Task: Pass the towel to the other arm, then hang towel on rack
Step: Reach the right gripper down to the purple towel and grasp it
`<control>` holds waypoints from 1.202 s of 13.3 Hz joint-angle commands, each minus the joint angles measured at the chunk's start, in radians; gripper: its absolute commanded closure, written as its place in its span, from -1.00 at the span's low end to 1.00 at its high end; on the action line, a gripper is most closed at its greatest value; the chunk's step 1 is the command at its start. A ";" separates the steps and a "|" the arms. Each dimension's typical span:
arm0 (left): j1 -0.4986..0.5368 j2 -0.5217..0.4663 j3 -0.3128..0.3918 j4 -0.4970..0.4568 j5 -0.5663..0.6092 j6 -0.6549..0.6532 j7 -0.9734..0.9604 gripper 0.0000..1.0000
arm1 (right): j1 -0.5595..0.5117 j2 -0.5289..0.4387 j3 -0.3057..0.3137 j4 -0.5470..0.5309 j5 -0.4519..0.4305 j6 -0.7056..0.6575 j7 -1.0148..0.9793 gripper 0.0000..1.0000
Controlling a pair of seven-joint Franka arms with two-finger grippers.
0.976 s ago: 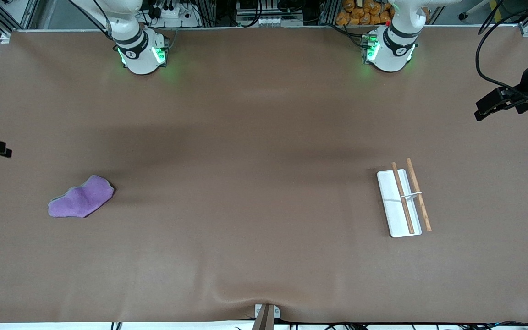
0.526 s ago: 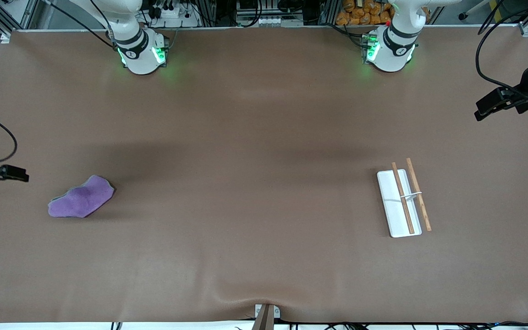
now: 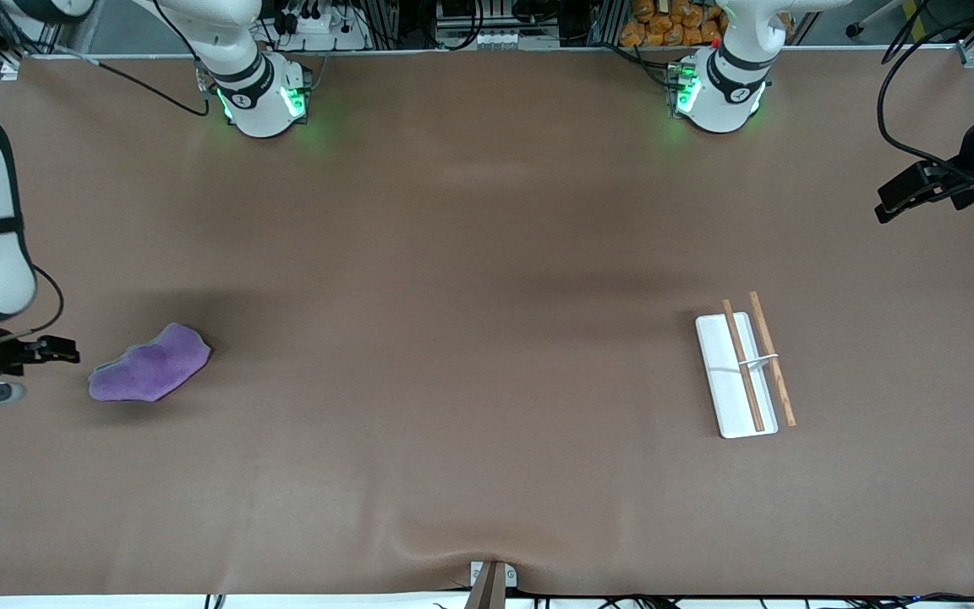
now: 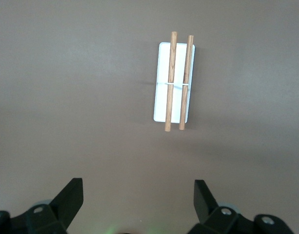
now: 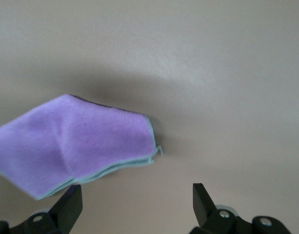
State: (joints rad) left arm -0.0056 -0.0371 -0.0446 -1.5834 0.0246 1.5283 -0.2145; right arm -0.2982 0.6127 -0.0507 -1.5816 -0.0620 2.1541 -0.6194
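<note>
My right gripper picks up the purple towel (image 3: 152,365) by its corner (image 3: 100,386) next, to pass it to the other arm.
The purple towel (image 3: 149,365) lies crumpled on the table near the right arm's end; its thin light blue edge shows in the right wrist view (image 5: 76,146). My right gripper (image 3: 39,372) (image 5: 137,192) hangs open just beside it, toward the table's end, with nothing between its fingers. The rack (image 3: 743,365) (image 4: 174,83), a white flat base with two brown rods, stands near the left arm's end. My left gripper (image 3: 935,203) (image 4: 138,187) waits open and empty high over the table's end, apart from the rack.
Brown table cover (image 3: 470,338) spreads wide between towel and rack. Both arm bases (image 3: 263,97) (image 3: 719,93) stand along the table's back edge. A small camera mount (image 3: 489,584) sits at the front edge.
My right arm has swung in from the table's end and come down beside the towel. The towel, the rack and the left arm have not moved.
</note>
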 commanded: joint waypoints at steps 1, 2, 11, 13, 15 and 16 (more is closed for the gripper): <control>0.006 0.006 -0.001 0.014 -0.015 -0.013 0.014 -1.00 | -0.013 0.057 0.018 0.031 0.010 0.018 -0.091 -1.00; 0.004 0.008 -0.001 0.014 -0.015 -0.010 0.014 -1.00 | -0.012 0.070 0.020 0.031 0.010 0.039 -0.107 -1.00; 0.003 0.011 -0.001 -0.001 -0.015 -0.002 0.014 -1.00 | -0.021 0.133 0.020 0.025 0.063 0.098 -0.338 -1.00; 0.003 0.009 -0.001 -0.001 -0.017 -0.004 0.014 -1.00 | -0.025 0.148 0.020 0.025 0.077 0.113 -0.347 -1.00; 0.007 0.008 -0.001 0.000 -0.017 -0.004 0.014 -1.00 | -0.025 0.154 0.020 0.023 0.105 0.113 -0.347 -1.00; 0.007 0.006 -0.001 0.002 -0.017 -0.004 0.014 -1.00 | -0.025 0.156 0.020 0.023 0.111 0.112 -0.347 -1.00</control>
State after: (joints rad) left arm -0.0058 -0.0249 -0.0451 -1.5876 0.0246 1.5284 -0.2145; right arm -0.3040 0.7520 -0.0447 -1.5794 0.0194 2.2657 -0.9380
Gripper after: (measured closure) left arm 0.000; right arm 0.000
